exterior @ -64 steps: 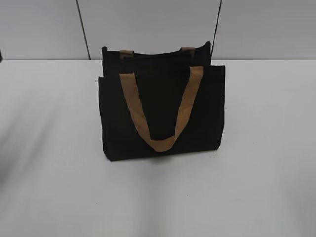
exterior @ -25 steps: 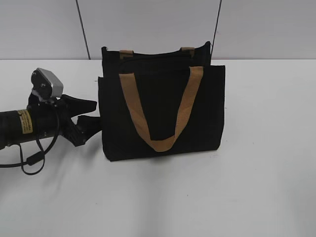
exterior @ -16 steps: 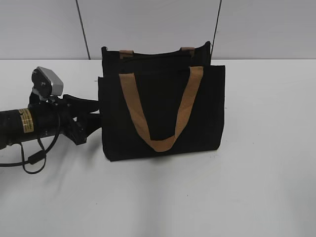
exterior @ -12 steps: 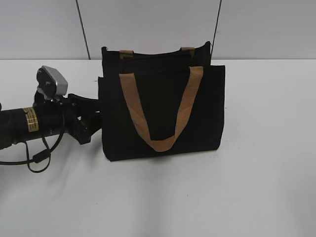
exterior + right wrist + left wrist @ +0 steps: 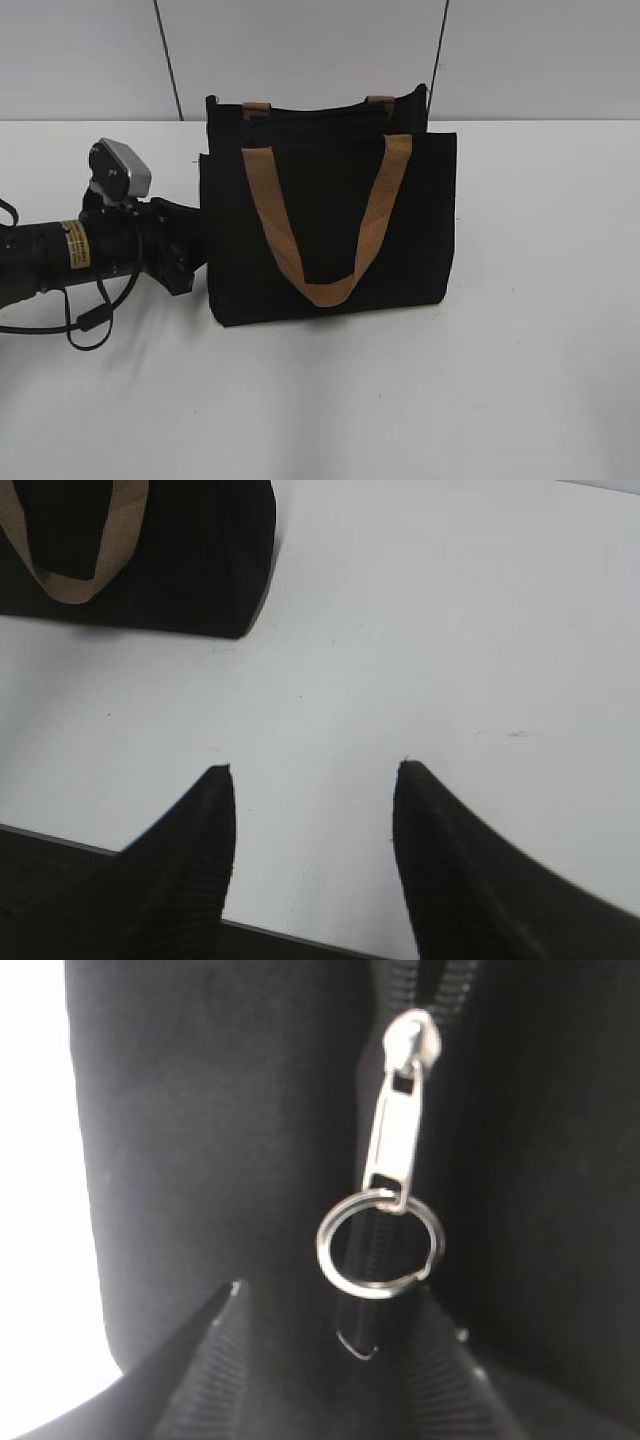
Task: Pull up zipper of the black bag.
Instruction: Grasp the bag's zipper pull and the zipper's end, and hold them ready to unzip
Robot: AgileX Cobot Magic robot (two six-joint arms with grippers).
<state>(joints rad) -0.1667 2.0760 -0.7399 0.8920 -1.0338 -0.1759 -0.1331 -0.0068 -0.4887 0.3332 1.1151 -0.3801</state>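
Observation:
The left gripper should next hold the black bag by its fabric end at the zipper [image 5: 355,1345], which will keep the zipper tight for pulling.
The black bag [image 5: 330,225] stands upright on the white table, its tan handle [image 5: 325,290] hanging down the front. My left gripper [image 5: 196,245] is at the bag's left end, fingers open. In the left wrist view the zipper's silver slider and pull [image 5: 395,1125] with its metal ring [image 5: 378,1240] hang on the black fabric [image 5: 200,1110]. My open left fingers [image 5: 330,1300] sit on either side just below the ring, not closed on it. My right gripper [image 5: 315,770] is open and empty above the table, with the bag's corner [image 5: 200,560] far ahead at upper left.
The white table [image 5: 520,350] extends around the bag. A grey panelled wall [image 5: 300,50] stands behind it. The left arm's cable [image 5: 85,320] loops down near the table. The table's near edge [image 5: 300,940] shows below my right fingers.
My left arm came in from the left and moved right until its open fingers reached the bag's left end. The bag has not moved.

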